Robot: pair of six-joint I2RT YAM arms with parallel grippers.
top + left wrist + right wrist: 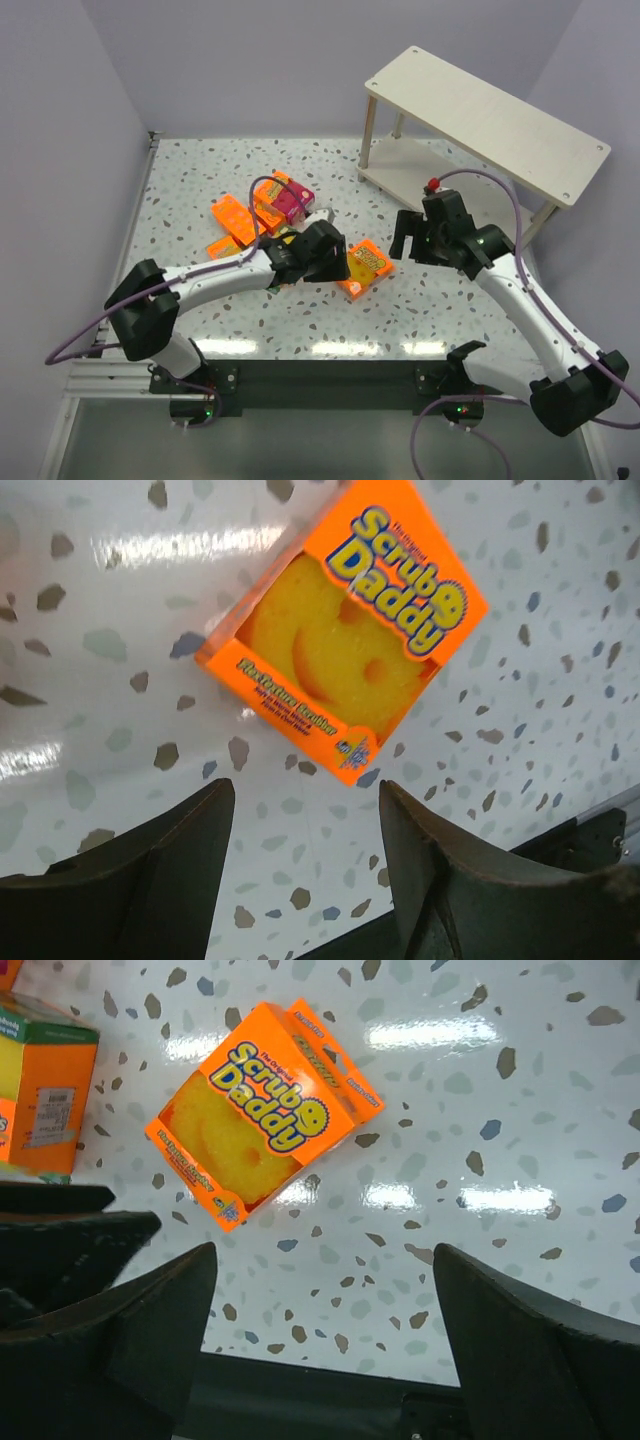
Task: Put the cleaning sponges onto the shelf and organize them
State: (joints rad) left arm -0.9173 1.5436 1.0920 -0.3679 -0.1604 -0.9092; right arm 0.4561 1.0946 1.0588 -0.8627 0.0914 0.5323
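Observation:
My left gripper reaches the orange pack and grabs its narrow small-print end [352, 287] next, so the Scrub Daddy end stays free to enter the shelf [490, 120].
An orange sponge pack with a yellow smiley sponge [365, 268] lies flat on the speckled table between my two grippers. It also shows in the left wrist view [340, 630] and the right wrist view [262, 1110]. My left gripper [336, 258] is open and empty just left of the pack, which lies ahead of its fingertips [305, 800]. My right gripper [408, 238] is open and empty to the right of the pack, jaws wide apart [322, 1260]. Several more packs, orange [235, 218] and magenta [292, 200], lie piled at centre left. The beige shelf [490, 120] stands empty at the back right.
A thick orange pack with a green top [40, 1090] lies at the left edge of the right wrist view. The dark left arm [60, 1210] is close beside my right gripper. The table's front edge [330, 350] is well in front of both grippers. Lilac walls enclose the table.

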